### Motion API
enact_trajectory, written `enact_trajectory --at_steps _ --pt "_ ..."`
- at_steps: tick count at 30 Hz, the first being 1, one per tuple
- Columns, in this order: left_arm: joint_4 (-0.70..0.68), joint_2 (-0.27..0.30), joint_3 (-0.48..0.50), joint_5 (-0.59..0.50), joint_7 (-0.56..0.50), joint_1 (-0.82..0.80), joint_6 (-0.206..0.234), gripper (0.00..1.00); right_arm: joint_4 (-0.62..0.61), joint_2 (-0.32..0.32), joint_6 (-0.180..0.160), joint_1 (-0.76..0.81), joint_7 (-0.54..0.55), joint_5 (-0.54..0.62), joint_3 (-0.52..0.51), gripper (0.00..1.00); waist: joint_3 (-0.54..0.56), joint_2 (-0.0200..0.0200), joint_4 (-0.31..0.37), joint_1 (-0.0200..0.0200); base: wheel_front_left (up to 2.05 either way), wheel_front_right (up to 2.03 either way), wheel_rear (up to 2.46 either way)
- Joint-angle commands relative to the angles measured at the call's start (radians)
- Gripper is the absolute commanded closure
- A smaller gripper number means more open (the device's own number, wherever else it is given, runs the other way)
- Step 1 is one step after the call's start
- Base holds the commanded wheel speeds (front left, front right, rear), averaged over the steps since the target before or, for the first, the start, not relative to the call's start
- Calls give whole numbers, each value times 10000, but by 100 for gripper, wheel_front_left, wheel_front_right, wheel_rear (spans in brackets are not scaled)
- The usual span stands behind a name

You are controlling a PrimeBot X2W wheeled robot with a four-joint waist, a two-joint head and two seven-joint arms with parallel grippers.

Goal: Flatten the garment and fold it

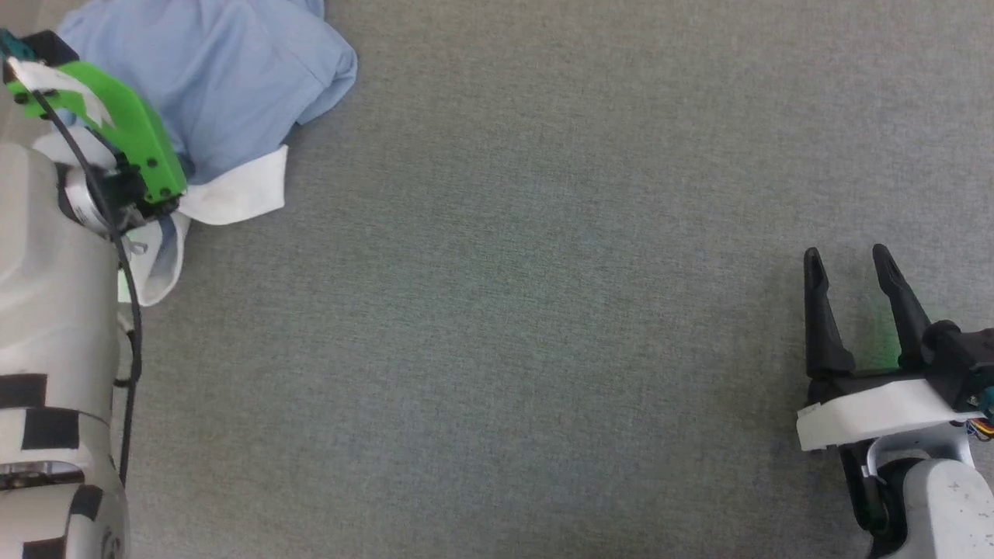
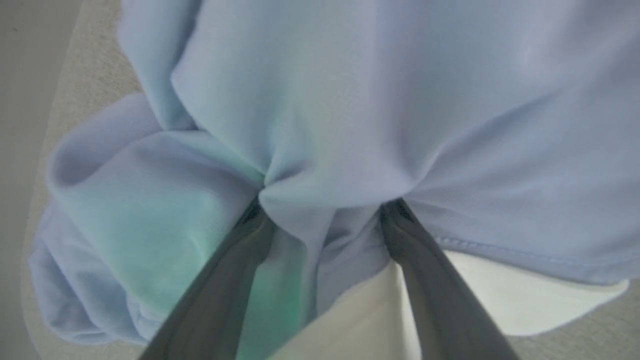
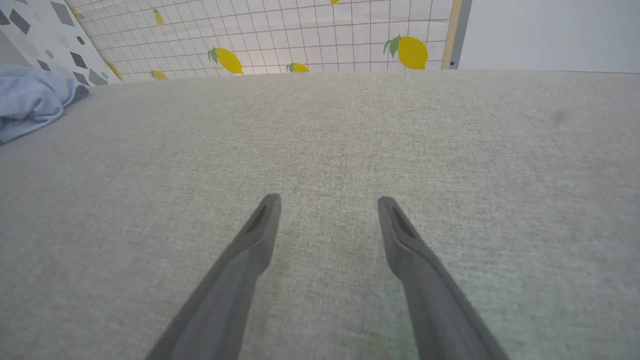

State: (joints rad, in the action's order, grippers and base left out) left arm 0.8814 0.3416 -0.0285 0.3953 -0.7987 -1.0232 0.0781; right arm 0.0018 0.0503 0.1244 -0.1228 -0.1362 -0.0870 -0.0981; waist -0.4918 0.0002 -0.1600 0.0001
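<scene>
The white trim lies loose on the tabletop, so my left gripper will next grab the garment by the blue fold bunched up just above the trim.
The garment, light blue with a white collar piece, lies crumpled at the far left of the grey surface. My left arm's green wrist mount hangs over its near edge. In the left wrist view my left gripper is open, its fingertips pushed into the blue cloth, with a fold bunched between the wide-apart fingers and white trim below. My right gripper is open at the lower right, far from the garment, with nothing between its fingers. The garment shows small at that view's left edge.
A grey woven cloth surface spreads between the two arms. A grid-patterned wall with yellow lemons and a pale panel stand beyond its far edge. The surface's edge runs close past the garment.
</scene>
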Motion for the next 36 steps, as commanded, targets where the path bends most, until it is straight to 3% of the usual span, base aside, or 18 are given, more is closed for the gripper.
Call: enact_trajectory --at_steps 1,4,5,6,18,24,30,36 --pt "27 -26 -25 -20 -268 94 145 0 -93 -1 63 -66 35 38 -6 0 -233 -2 52 -1 0 0 0" --pt "-337 -119 59 145 -424 266 228 0 -118 -1 63 -96 61 52 -4 0 -285 -2 -35 -1 0 0 0" --pt "-456 -137 106 232 -403 334 182 61 -114 -1 63 -116 69 59 -2 0 -284 -2 -69 -1 0 0 0" --pt "-611 -151 148 277 -225 384 153 100 -107 -1 63 -137 77 67 -5 0 -277 -2 -102 -1 0 0 0" --pt "-2000 -138 571 192 3065 619 375 100 239 -1 63 -189 4 -10 181 0 410 -2 -395 -1 0 0 0" --pt "-2308 -4 499 74 4412 201 17 100 716 -1 63 -139 -206 -233 363 0 1096 -2 -356 -1 0 0 0" --pt "-2782 114 425 190 5439 -574 -689 100 1380 -1 63 -105 -535 -593 591 0 2020 -2 -117 -1 0 0 0" --pt "-3012 49 220 260 5829 -1299 -1113 100 2013 -1 63 5 -822 -929 699 0 2901 -2 132 -1 0 0 0"
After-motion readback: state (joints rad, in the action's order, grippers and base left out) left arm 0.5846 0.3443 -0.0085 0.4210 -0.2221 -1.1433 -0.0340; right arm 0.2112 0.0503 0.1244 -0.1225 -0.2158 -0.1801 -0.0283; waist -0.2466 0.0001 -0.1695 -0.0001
